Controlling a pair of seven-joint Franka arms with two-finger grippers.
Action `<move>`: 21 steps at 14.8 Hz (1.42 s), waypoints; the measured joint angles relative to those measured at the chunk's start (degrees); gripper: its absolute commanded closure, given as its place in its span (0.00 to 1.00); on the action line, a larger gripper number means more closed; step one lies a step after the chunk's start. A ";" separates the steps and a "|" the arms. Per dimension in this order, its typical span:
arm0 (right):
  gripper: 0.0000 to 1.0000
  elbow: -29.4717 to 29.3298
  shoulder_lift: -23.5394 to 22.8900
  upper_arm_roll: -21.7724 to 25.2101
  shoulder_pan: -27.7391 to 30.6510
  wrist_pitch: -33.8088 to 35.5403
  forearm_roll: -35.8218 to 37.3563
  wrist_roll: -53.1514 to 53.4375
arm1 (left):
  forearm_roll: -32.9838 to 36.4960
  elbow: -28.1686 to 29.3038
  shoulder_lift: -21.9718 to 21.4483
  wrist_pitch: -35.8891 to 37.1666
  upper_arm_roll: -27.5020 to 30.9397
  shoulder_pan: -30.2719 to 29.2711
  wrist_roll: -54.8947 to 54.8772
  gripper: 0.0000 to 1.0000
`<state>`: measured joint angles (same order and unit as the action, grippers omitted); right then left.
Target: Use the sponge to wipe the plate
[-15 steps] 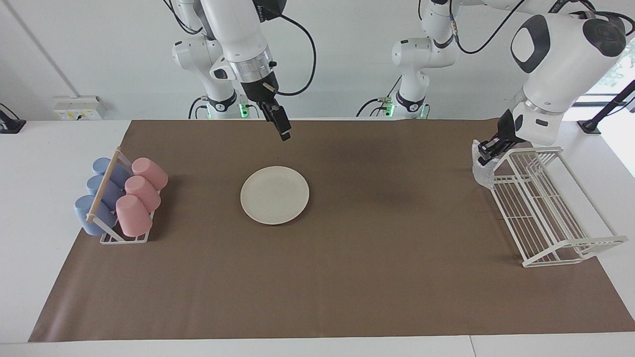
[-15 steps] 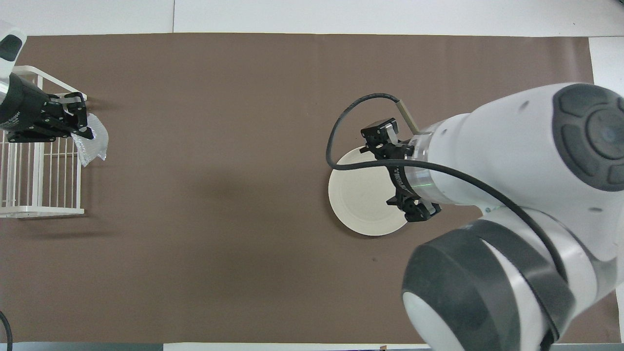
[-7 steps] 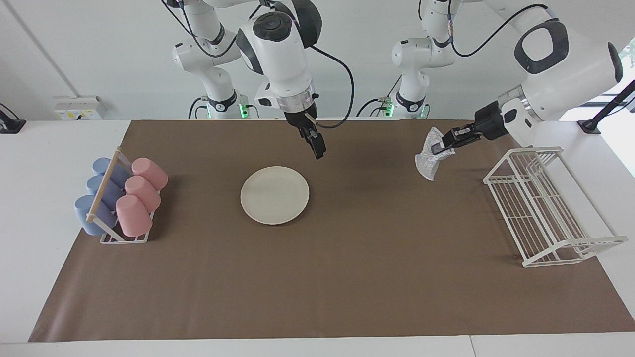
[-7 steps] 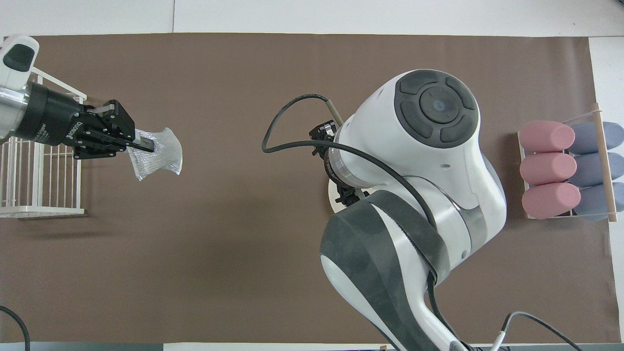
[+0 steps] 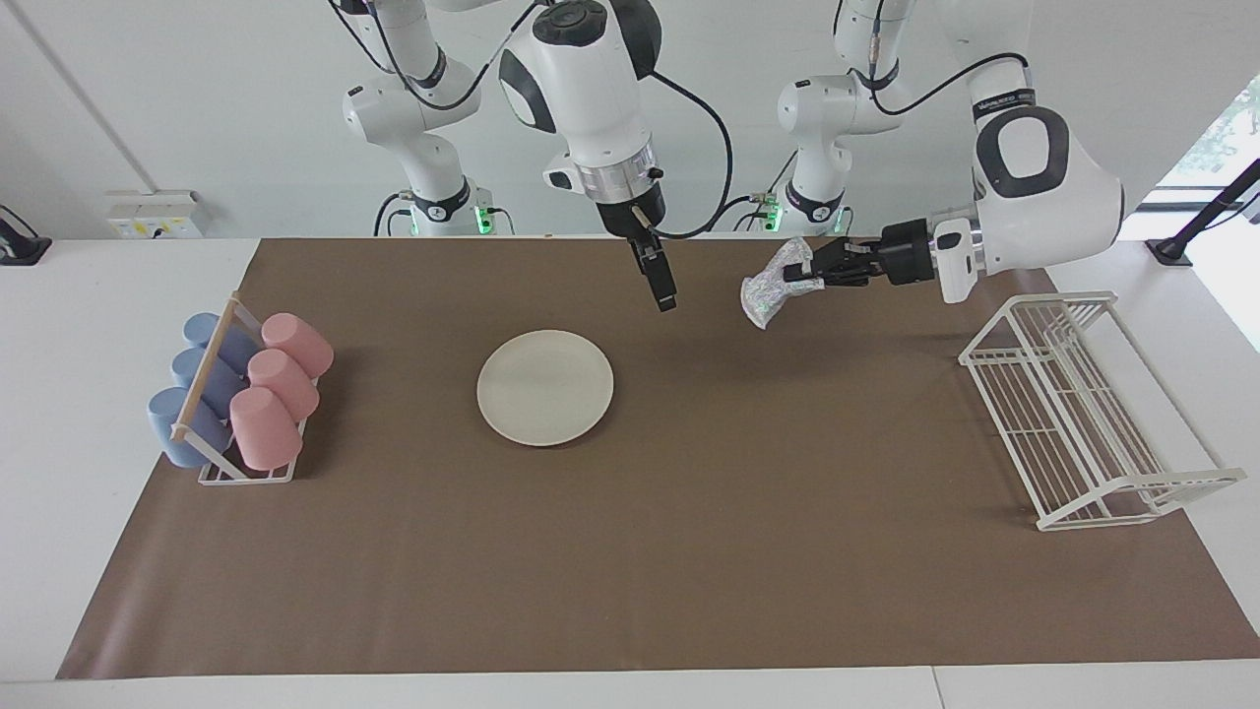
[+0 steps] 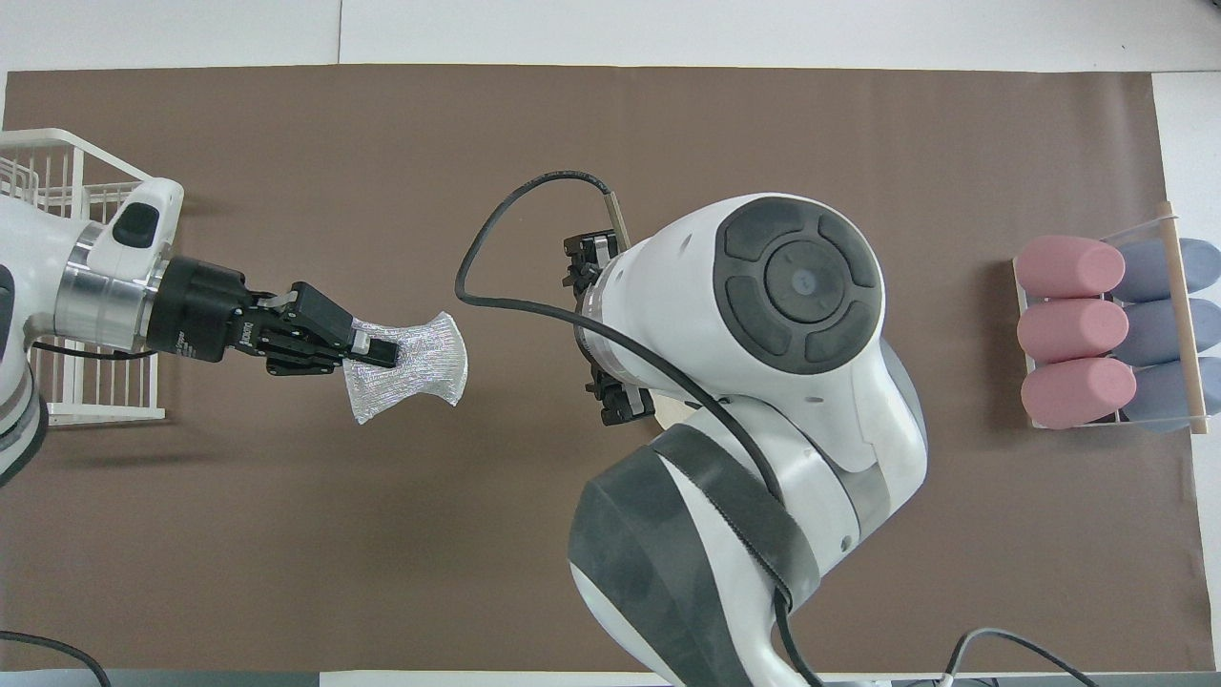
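Note:
The right gripper reaches the sponge and takes hold of its free flared end (image 6: 447,360) next, since the left gripper's fingers already cover the sponge's pinched middle.
The cream-white plate (image 5: 545,387) lies flat on the brown mat near the table's middle. In the overhead view my right arm covers all of it but a sliver (image 6: 673,414). My left gripper (image 5: 809,272) (image 6: 380,353) is shut on the sponge (image 5: 773,290) (image 6: 416,366), a crinkled silvery wad held in the air over the mat between the plate and the wire rack. My right gripper (image 5: 662,288) hangs open and empty over the mat, just off the plate's rim on the wire rack's side, its fingers (image 6: 584,256) spread wide.
A white wire rack (image 5: 1073,404) (image 6: 57,286) stands at the left arm's end of the table. A cup rack (image 5: 241,394) (image 6: 1107,334) with pink and blue cups on their sides stands at the right arm's end. The brown mat (image 5: 748,551) covers most of the table.
My left gripper has carried the sponge from beside the wire rack toward the plate. My right gripper has drifted toward the left arm's end and stayed open.

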<state>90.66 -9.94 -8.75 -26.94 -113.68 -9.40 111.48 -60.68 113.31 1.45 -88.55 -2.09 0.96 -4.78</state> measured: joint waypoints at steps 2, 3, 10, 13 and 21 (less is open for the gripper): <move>0.00 0.26 0.00 -0.02 -0.07 0.00 -0.02 0.97 | -4.82 4.73 -0.02 -1.49 -0.36 0.31 -5.85 1.00; 0.00 0.40 0.01 -0.03 -0.45 0.00 -0.04 1.66 | -6.08 6.90 -0.05 -2.18 -0.66 0.49 -8.72 1.00; 0.00 5.77 1.19 -0.35 -6.98 -1.62 -0.05 6.66 | -16.09 14.15 -0.13 -4.91 -0.92 3.29 -16.55 1.00; 0.00 7.16 1.32 -0.24 -6.93 -2.31 -0.52 6.66 | -17.05 14.53 -0.14 -4.91 -0.92 3.29 -16.81 1.00; 0.00 11.02 1.33 -0.22 -6.95 -12.54 -0.76 6.66 | -17.14 14.53 -0.24 -4.72 -0.92 3.29 -17.03 1.00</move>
<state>101.68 -8.61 -8.97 -33.89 -126.22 -10.16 118.15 -77.82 127.85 1.21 -93.27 -3.01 4.25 -21.81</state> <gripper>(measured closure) 0.000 0.943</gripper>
